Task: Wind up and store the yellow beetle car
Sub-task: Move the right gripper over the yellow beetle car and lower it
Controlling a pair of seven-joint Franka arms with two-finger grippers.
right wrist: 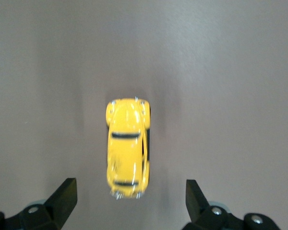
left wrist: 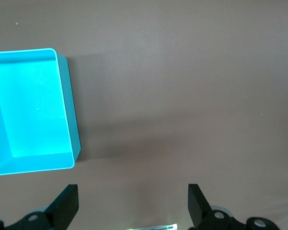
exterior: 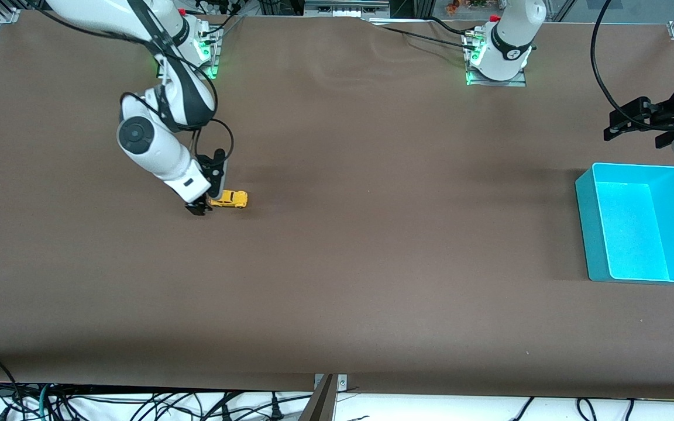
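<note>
I should wind the yellow beetle car, so my right gripper should next pinch the sides of its rear body (right wrist: 127,172).
The yellow beetle car (exterior: 229,199) stands on its wheels on the brown table, toward the right arm's end. My right gripper (exterior: 203,204) is low over the table at one end of the car. In the right wrist view the car (right wrist: 127,148) lies lengthwise, and only its end reaches between the fingertips of the open right gripper (right wrist: 129,188), which do not touch it. The cyan bin (exterior: 591,228) sits empty at the left arm's end. My left gripper (exterior: 615,126) hangs open and empty over bare table beside the bin (left wrist: 71,120); the left gripper (left wrist: 133,191) shows wide-spread fingers.
Both arm bases (exterior: 492,64) with green lights stand along the table's robot side. Loose cables (exterior: 138,403) hang below the table edge nearest the front camera. A broad stretch of brown table (exterior: 401,234) lies between the car and the bin.
</note>
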